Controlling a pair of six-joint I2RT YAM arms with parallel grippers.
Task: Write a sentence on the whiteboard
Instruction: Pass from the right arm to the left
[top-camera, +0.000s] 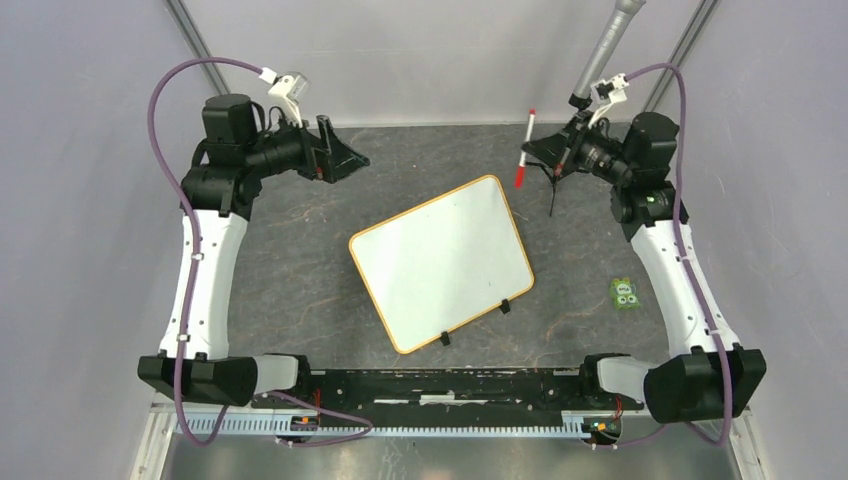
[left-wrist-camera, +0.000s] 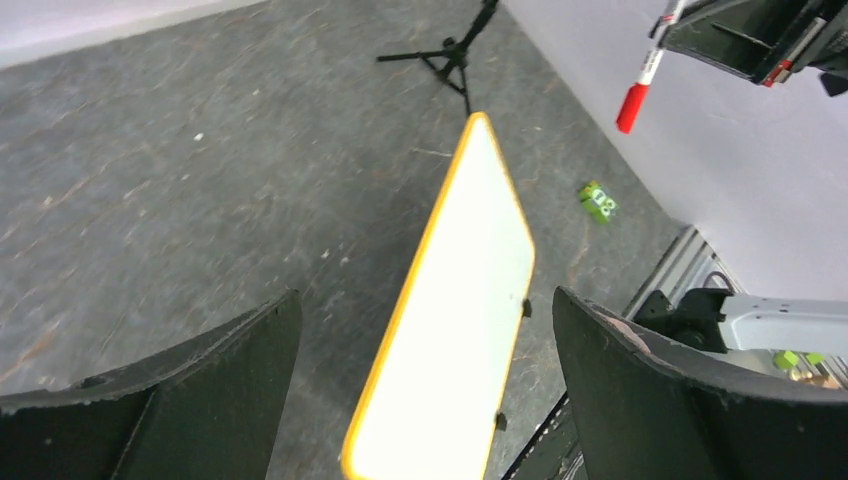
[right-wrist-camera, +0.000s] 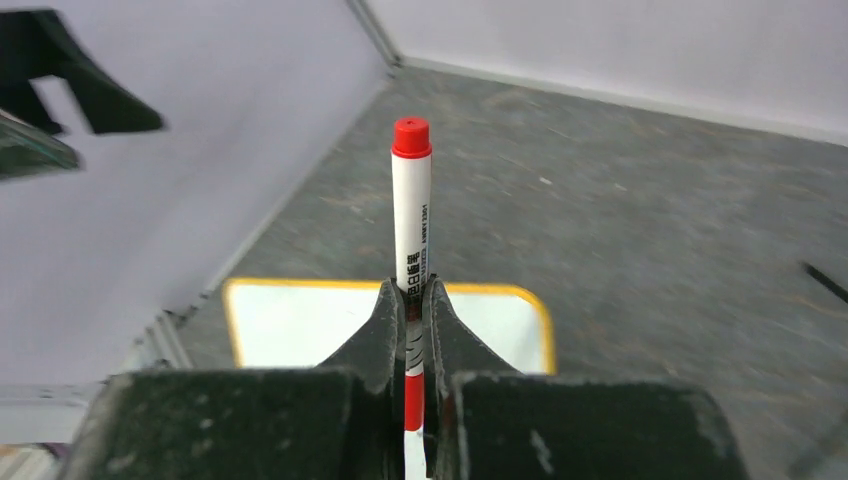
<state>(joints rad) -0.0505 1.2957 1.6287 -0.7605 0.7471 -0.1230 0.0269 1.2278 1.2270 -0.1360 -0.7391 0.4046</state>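
My left gripper grabs the marker by its longer red cap end (top-camera: 520, 177) (left-wrist-camera: 632, 108) next. That leaves the marker's white body free for my right gripper to write.
The whiteboard (top-camera: 440, 262) lies flat and slanted in the middle of the dark table, orange-rimmed, with two black clips on its near edge. Its face is plain white; no sentence shows on it. My right gripper (top-camera: 533, 153) hangs in the air beyond the board's far right corner, shut on a white marker (top-camera: 525, 150) with a red cap. In the right wrist view the marker (right-wrist-camera: 411, 210) stands up between the shut fingers of the right gripper (right-wrist-camera: 411, 287), with the whiteboard (right-wrist-camera: 310, 322) below. My left gripper (top-camera: 345, 160) is raised at the far left, open and holding nothing; its wrist view looks down on the whiteboard (left-wrist-camera: 460, 300).
A small black tripod (top-camera: 553, 190) stands just right of the board's far corner, under the right gripper. A small green object (top-camera: 626, 292) lies at the right of the table. A grey pole (top-camera: 608, 50) slants in at the back right. Grey walls close in both sides.
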